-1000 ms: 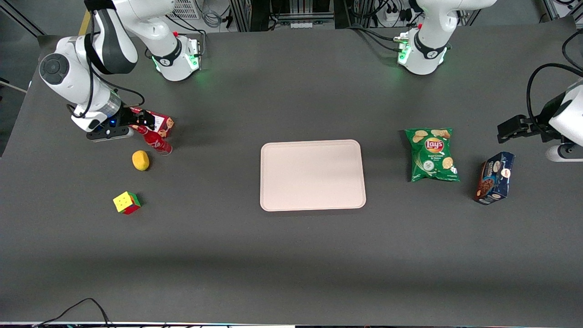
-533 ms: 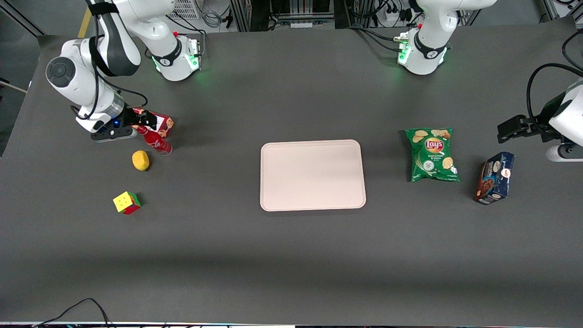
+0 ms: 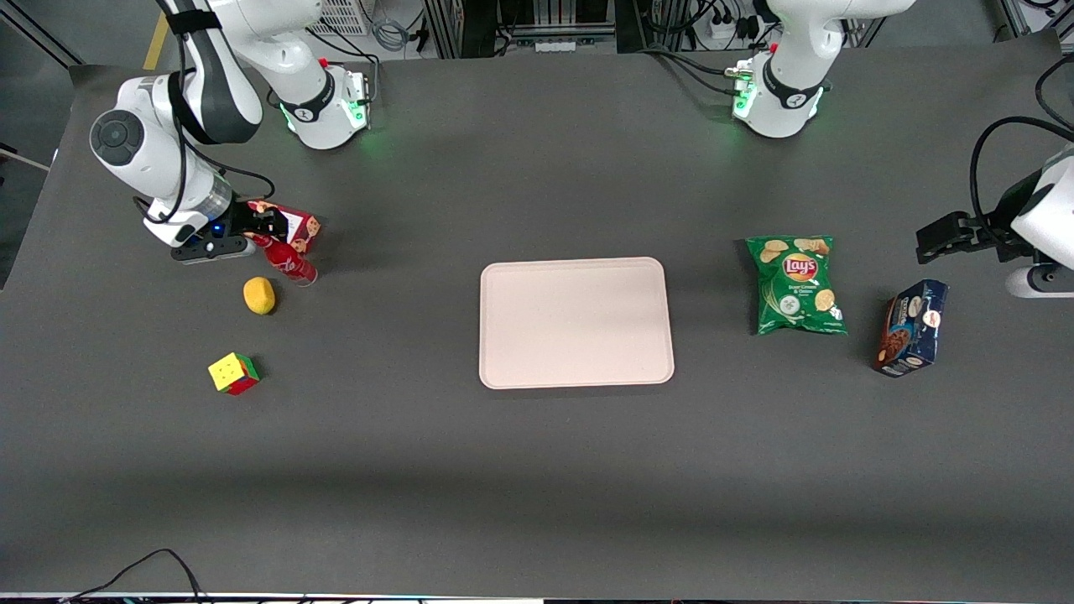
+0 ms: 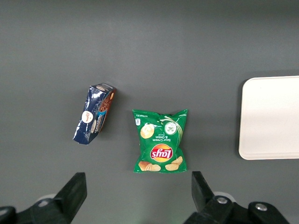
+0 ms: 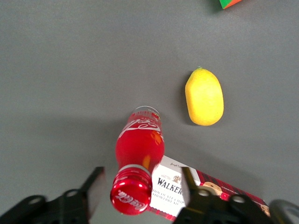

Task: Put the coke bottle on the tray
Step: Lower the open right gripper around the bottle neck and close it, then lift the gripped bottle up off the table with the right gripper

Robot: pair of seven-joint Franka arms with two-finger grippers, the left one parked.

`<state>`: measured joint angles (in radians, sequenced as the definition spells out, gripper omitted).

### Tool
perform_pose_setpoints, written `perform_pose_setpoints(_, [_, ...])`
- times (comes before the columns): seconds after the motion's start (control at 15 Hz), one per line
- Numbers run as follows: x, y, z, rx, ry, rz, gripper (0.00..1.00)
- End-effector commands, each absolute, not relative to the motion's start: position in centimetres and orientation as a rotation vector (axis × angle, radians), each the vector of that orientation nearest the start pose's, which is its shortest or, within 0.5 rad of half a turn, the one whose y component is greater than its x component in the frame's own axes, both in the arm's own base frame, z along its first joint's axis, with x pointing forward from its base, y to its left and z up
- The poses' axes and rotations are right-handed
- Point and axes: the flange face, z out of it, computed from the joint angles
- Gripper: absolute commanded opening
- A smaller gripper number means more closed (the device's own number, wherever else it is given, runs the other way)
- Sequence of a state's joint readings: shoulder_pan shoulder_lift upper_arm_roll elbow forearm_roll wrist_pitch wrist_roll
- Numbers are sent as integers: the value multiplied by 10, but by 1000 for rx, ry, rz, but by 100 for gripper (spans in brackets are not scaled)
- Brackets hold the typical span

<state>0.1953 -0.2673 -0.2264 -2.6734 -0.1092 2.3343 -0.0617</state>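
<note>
My gripper is to grab the coke bottle by its red cap next. Then it can set the bottle on the tray.
The coke bottle stands upright on the table toward the working arm's end, red cap up; the right wrist view shows it from above with its cap between my fingers. My gripper is open above the bottle's cap, one finger on each side, not touching it. The pale beige-pink tray lies flat and bare at the table's middle, well away from the bottle toward the parked arm's end; its edge also shows in the left wrist view.
A red cookie box stands right beside the bottle, farther from the front camera. A yellow lemon and a colour cube lie nearer the front camera. A green chips bag and blue box lie toward the parked arm's end.
My arm has shifted slightly toward the bottle and the gripper has settled over its cap. The bottle and other objects have not moved.
</note>
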Motion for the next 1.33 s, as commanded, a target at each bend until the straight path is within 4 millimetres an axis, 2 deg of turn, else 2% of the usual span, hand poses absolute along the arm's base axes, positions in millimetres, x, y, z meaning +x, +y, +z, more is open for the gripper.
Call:
perform_pose_setpoints(0.0, [394,-13,312,-3156,-230,105,26])
perform_pose_setpoints(0.2, [395,-13,313,-3157,-228,103,2])
perform_pose_setpoints(0.4, [396,-13,317,-3157,-225,90,0])
perform_pose_setpoints(0.53, [398,-12,330,-3156,-223,64,0])
perform_pose_setpoints(0.67, [406,-11,351,-3160,-213,64,0])
perform_pose_setpoints(0.93, [428,0,407,-3174,-232,67,0])
perform_pose_setpoints(1.13, [446,8,465,-3185,-243,68,0])
perform_pose_setpoints(1.27, [456,22,506,-3186,-269,65,0])
